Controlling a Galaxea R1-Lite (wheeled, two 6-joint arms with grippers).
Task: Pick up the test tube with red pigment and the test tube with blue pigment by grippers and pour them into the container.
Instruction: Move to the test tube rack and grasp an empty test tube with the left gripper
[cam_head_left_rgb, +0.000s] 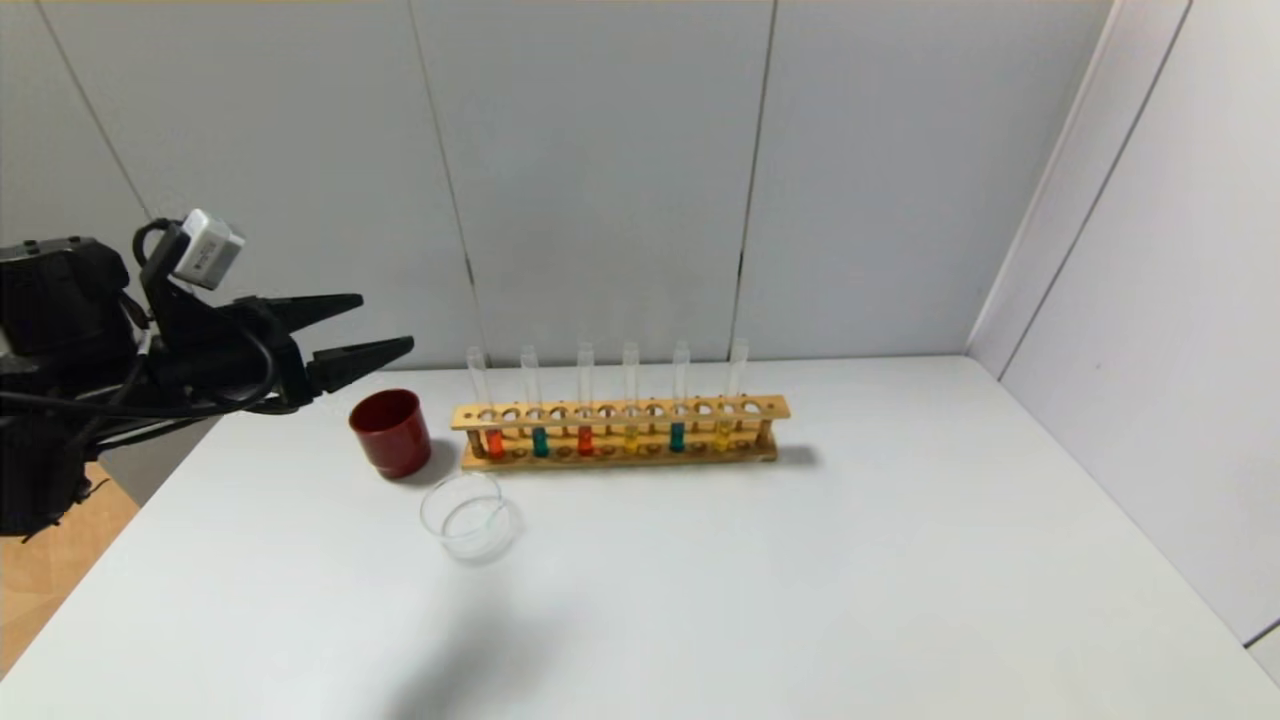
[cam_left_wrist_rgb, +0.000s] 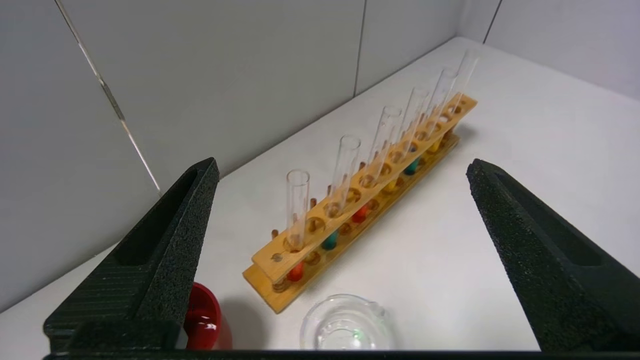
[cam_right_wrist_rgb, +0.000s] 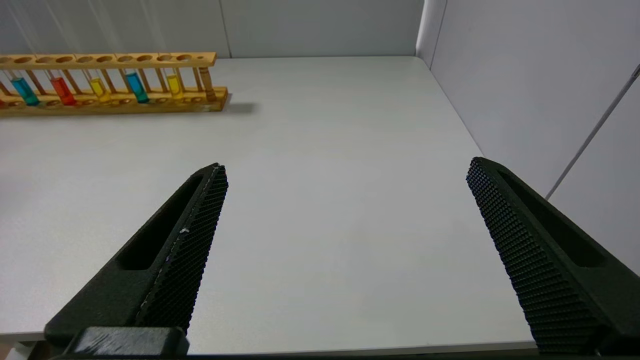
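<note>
The wooden rack closes around the lower half of the red-pigment tube, so my left gripper will next grab the tube by its clear upper part (cam_head_left_rgb: 479, 376) to pour it.
A wooden rack (cam_head_left_rgb: 620, 410) holds several upright tubes. From its left end stand a red-pigment tube (cam_head_left_rgb: 493, 440), a blue-pigment tube (cam_head_left_rgb: 539, 441), a second red one (cam_head_left_rgb: 585, 438), a yellow one, a second blue one (cam_head_left_rgb: 677, 436) and another yellow one. The clear glass container (cam_head_left_rgb: 470, 515) sits in front of the rack's left end. My left gripper (cam_head_left_rgb: 385, 325) is open and empty, raised left of the rack above the table's left edge. In the left wrist view the nearest red tube (cam_left_wrist_rgb: 296, 220), blue tube (cam_left_wrist_rgb: 330, 241) and container (cam_left_wrist_rgb: 345, 325) lie between its fingers. My right gripper (cam_right_wrist_rgb: 345, 170) is open and empty over bare table.
A dark red cup (cam_head_left_rgb: 390, 432) stands just left of the rack, behind the container, and shows in the left wrist view (cam_left_wrist_rgb: 205, 320). Grey wall panels close the back and the right side. The white table (cam_head_left_rgb: 800, 580) stretches in front of and right of the rack.
</note>
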